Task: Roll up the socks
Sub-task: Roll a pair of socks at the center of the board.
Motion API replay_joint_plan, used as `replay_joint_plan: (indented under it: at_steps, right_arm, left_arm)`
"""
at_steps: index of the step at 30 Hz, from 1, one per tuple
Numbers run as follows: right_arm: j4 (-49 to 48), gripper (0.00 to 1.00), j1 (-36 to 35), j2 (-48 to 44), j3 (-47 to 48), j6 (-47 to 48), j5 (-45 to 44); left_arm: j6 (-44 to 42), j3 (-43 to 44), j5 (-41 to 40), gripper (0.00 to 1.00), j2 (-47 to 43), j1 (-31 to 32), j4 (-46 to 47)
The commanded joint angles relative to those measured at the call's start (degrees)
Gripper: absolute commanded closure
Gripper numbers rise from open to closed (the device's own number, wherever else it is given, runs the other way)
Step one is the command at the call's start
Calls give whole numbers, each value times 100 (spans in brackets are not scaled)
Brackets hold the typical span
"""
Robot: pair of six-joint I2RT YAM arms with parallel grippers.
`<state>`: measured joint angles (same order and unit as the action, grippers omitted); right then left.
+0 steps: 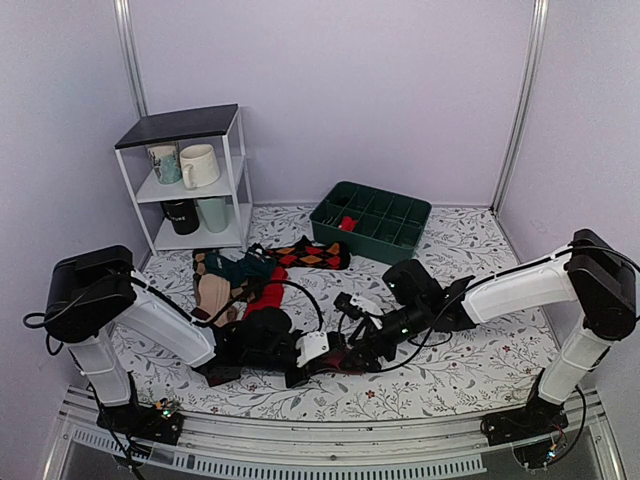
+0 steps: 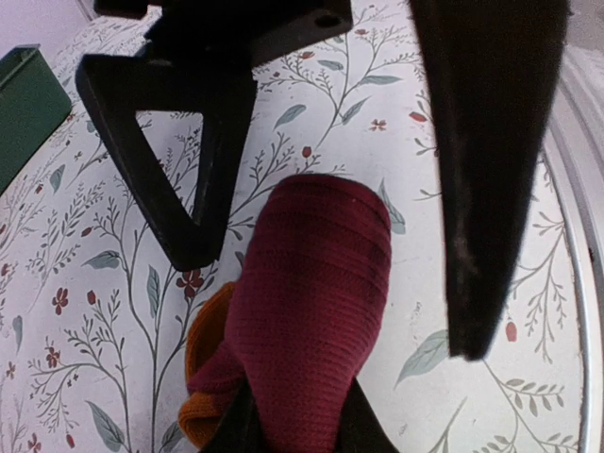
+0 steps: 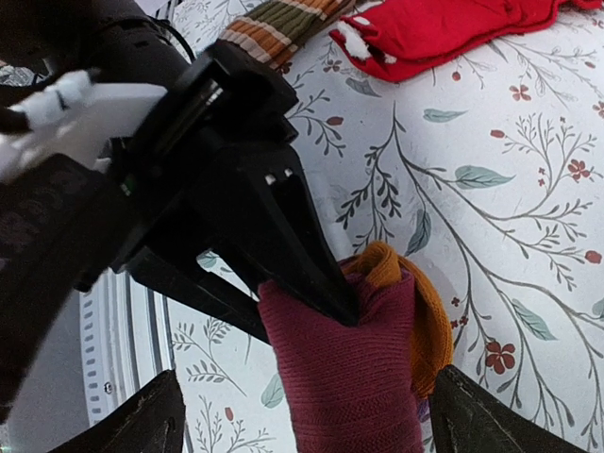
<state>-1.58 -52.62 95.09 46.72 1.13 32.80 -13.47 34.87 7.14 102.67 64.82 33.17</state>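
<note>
The maroon sock roll goes into the green divided tray. My right gripper should next grab across its end opposite my left gripper.
A maroon sock with an orange toe [image 2: 311, 293] is held bunched above the flowered table by my left gripper, also in the right wrist view [image 3: 349, 368] and dimly in the top view [image 1: 338, 366]. My left gripper [image 2: 297, 420] is shut on one end of it; its fingers [image 3: 302, 255] reach in from the upper left in the right wrist view. My right gripper [image 3: 307, 420] is open and straddles the sock, one finger by the orange toe and the other apart from the sock. In the top view the left gripper [image 1: 325, 358] and right gripper [image 1: 362, 345] meet at the near centre.
A pile of socks lies behind: red [image 1: 268, 298], teal [image 1: 245, 268], black-red argyle [image 1: 310, 253], brown striped [image 1: 212, 290]. A green divided tray [image 1: 395, 235] sits at the back, a white shelf with mugs [image 1: 190, 170] at the back left. The table's front rail [image 2: 585, 283] is close.
</note>
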Motion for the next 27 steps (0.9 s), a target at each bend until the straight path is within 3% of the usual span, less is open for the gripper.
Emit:
replay_joint_plan:
  at_steps: [1, 17, 27]
  right_arm:
    - [-58, 9, 123, 373, -64, -33, 77]
    - [-297, 11, 163, 937, -185, -254, 34]
    - [-255, 51, 164, 1182, -180, -291, 538]
  left_arm:
    - [114, -208, 134, 100, 332, -34, -1200]
    - [69, -209, 157, 100, 341, -43, -1178]
    - [64, -192, 124, 100, 350, -48, -1182]
